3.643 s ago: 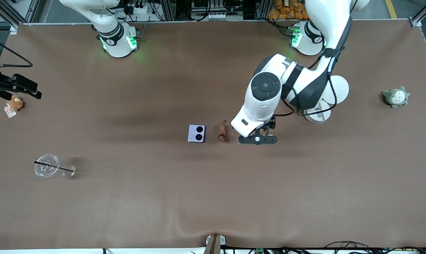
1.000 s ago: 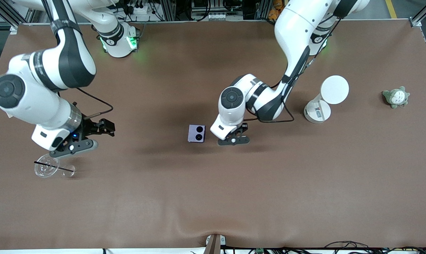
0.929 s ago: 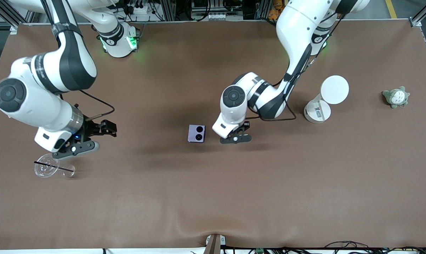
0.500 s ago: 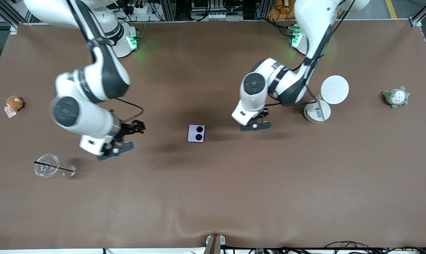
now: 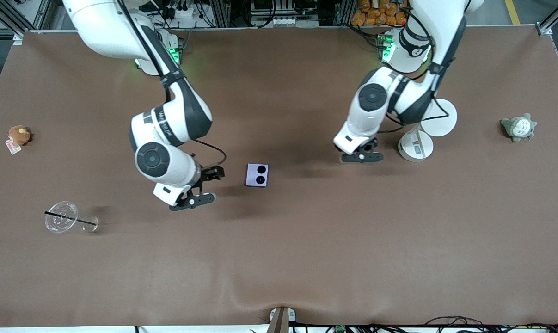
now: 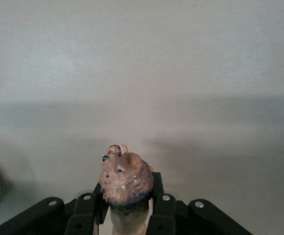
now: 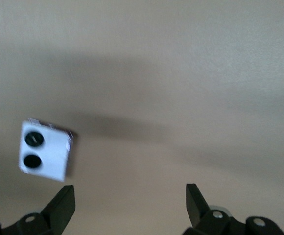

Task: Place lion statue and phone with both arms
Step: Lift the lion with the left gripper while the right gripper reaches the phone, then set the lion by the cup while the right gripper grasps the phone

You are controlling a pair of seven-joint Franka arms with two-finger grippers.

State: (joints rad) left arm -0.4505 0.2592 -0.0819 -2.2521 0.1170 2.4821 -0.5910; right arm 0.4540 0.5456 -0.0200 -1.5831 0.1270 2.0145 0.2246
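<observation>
The lion statue hangs above the table beside its soft shadow, so my left gripper should keep holding it for now. It's too early to let go: I should first move the statue about 9 cm toward the round white object and lower it about 5 cm.
The lilac phone (image 5: 257,175) lies flat at the table's middle, its two black camera circles up; it also shows in the right wrist view (image 7: 45,150). My right gripper (image 5: 192,201) is open and empty, low over the table beside the phone toward the right arm's end; in its wrist view (image 7: 128,196) the fingers (image 7: 63,203) stand wide apart. My left gripper (image 5: 362,157) is shut on the reddish-brown lion statue (image 6: 126,178), held in the air over bare table beside the white cup. The statue is hidden under the hand in the front view.
A white cup (image 5: 417,144) lies on the table, its two round white discs joined (image 5: 439,118) by a neck. A grey-green plush (image 5: 518,127) sits at the left arm's end, a brown plush (image 5: 19,135) at the right arm's end. A clear cup with a black straw (image 5: 61,217) lies nearer the camera.
The left gripper closed on the lion statue beside the phone, lifted it and carried it toward the white cup. The right arm swung from the clear cup toward the phone.
</observation>
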